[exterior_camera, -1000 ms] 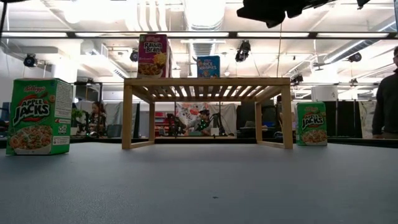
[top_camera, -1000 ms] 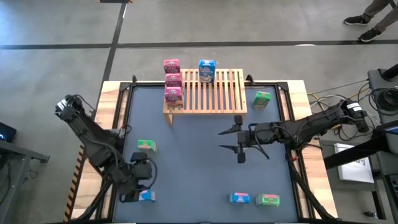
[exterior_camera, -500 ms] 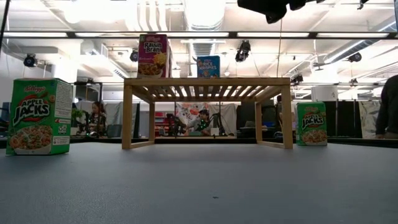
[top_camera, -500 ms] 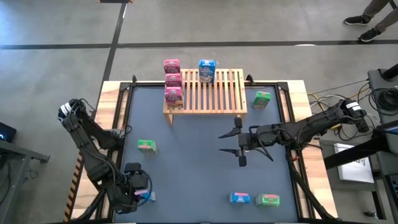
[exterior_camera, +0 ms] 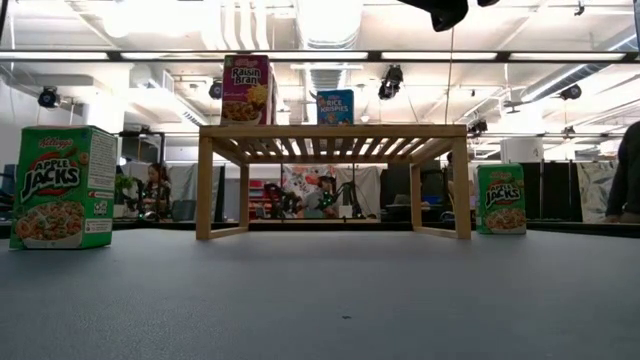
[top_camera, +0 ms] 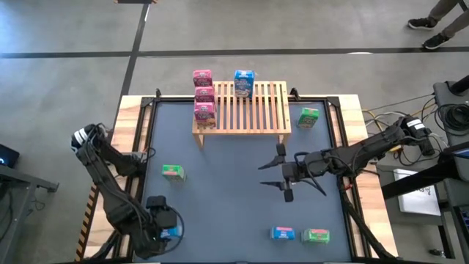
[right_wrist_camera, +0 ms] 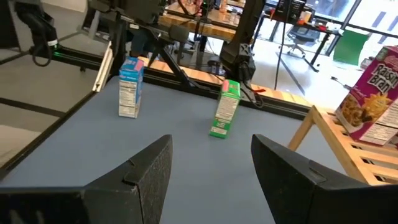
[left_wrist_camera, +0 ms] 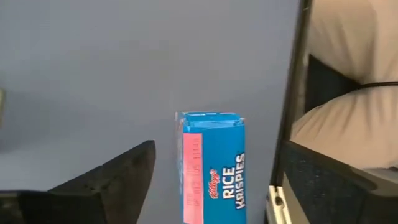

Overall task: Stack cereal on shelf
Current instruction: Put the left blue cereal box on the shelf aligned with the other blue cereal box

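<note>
The left gripper's fingers are on either side but above the blue box, so the left gripper needs to lower first and then close on the box.
Three pink boxes (top_camera: 204, 94) stand in a row on the left end of the wooden rack (top_camera: 253, 110), and a blue box (top_camera: 244, 83) stands at its far edge. My left gripper (top_camera: 165, 229) is open at the table's near left corner. Its fingers are open above an upright blue box (left_wrist_camera: 213, 180) without touching it. My right gripper (top_camera: 272, 174) is open and empty above the table's middle right. One green box (top_camera: 173, 171) stands on the table at the left, and another (top_camera: 308, 117) stands right of the rack.
A blue box (top_camera: 283, 233) and a green box (top_camera: 317, 235) lie near the table's front edge at the right. A wooden frame and black rail (top_camera: 146, 139) border the table. A person's feet (top_camera: 432, 29) show beyond the far right corner.
My left gripper has gone toward the table's near edge and now hovers above the blue box at the near left corner. My right gripper has risen and drifted a little toward the near edge. The boxes have stayed where they were.
</note>
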